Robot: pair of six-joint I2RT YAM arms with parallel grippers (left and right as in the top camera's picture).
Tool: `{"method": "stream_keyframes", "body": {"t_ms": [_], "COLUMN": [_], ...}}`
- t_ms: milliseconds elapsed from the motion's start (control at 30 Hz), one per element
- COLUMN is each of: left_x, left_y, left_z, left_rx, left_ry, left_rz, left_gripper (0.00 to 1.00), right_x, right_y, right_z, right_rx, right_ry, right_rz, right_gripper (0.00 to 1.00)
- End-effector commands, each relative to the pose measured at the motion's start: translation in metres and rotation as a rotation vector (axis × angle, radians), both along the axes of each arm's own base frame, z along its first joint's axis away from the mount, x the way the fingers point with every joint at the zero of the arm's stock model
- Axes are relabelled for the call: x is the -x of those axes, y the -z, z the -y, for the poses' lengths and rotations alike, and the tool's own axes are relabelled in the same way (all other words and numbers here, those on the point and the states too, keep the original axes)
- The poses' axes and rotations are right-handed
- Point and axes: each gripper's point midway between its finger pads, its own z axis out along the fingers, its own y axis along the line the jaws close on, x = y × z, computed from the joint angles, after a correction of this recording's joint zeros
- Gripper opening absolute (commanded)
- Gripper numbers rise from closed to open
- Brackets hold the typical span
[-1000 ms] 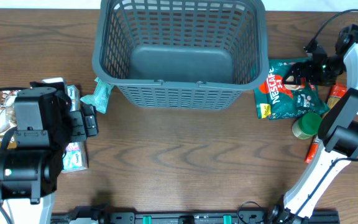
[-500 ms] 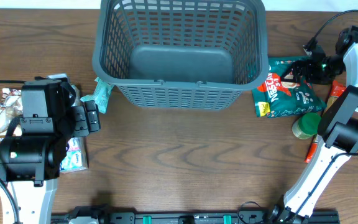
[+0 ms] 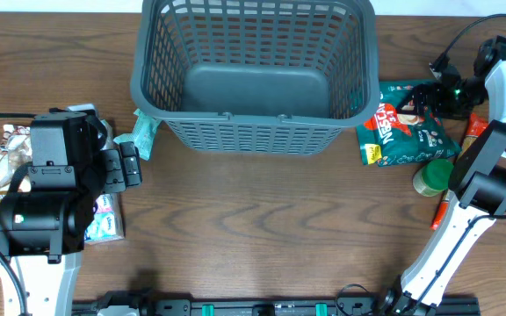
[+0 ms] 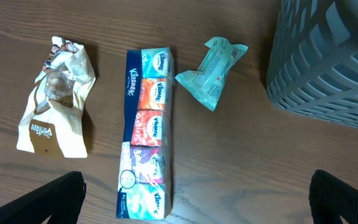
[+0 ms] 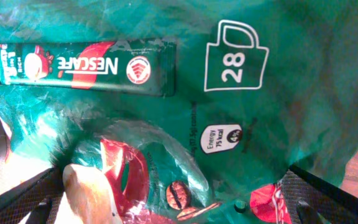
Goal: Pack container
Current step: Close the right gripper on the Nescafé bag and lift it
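Note:
The film of the green Nescafe bag bulges up between my right gripper's open fingers in the right wrist view, so now it is time to close on the bag.
The dark grey slotted container (image 3: 136, 83) stands empty at the back centre; its corner shows in the left wrist view (image 4: 328, 56). My left gripper (image 3: 126, 167) (image 4: 196, 202) is open and empty, hovering over a Kleenex tissue multipack (image 4: 148, 134) (image 3: 105, 221). A teal packet (image 4: 211, 71) (image 3: 140, 136) lies by the container's left corner. My right gripper (image 3: 422, 99) (image 5: 179, 208) is open, its fingers straddling a green Nescafe bag (image 3: 407, 133) (image 5: 166, 124) right of the container.
A beige crumpled snack bag (image 4: 55, 102) (image 3: 1, 171) lies left of the tissues. A green-lidded jar (image 3: 433, 178) and red-orange items (image 3: 474, 132) sit by the Nescafe bag under the right arm. Bare wood lies in front of the container.
The left arm has shifted back over the tissue pack. The right gripper has closed in on the Nescafe bag, which has slid slightly left. Nothing differs over the last half second.

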Motion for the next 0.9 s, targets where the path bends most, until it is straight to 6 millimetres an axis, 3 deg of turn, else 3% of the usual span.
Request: {"method": "stream_keyframes", "body": {"t_ms": [0,333,367,400,467,500,867], "left_x": [-0.001,-0.001,-0.001,-0.001,-0.001,-0.001,-0.001], "left_y": [-0.006,-0.006,-0.006,-0.006,-0.007,-0.007,-0.008], "left_z": [-0.004,-0.005,-0.005,-0.005,-0.005,-0.005,-0.005], "left_rx": [-0.011,-0.013,-0.013,-0.013,-0.013,-0.013,-0.013], "left_ry": [-0.022,-0.020,-0.020,-0.020,-0.020,-0.020,-0.020], "left_rz": [0.020,0.019,0.019,0.019,0.021,0.023,0.024], "left_gripper": [0.99,0.99,0.99,0.99,0.99,0.99,0.99], "right_x": [0.033,0.037,0.037,0.037,0.037,0.037,0.037], "right_y": [0.069,0.074,0.074,0.074,0.074,0.074,0.074], "right_z": [-0.021,-0.008,-0.009,-0.009,-0.010,-0.009,-0.009], "right_rx": [-0.056,0.024,0.023,0.023,0.024,0.025,0.025], "right_ry": [0.022,0.076,0.072,0.058,0.041,0.041,0.055], "right_rz": [-0.225,-0.271,-0.269,-0.264,-0.258,-0.259,-0.264], "right_gripper": [0.99,0.99,0.89,0.70,0.15,0.04,0.01]}}
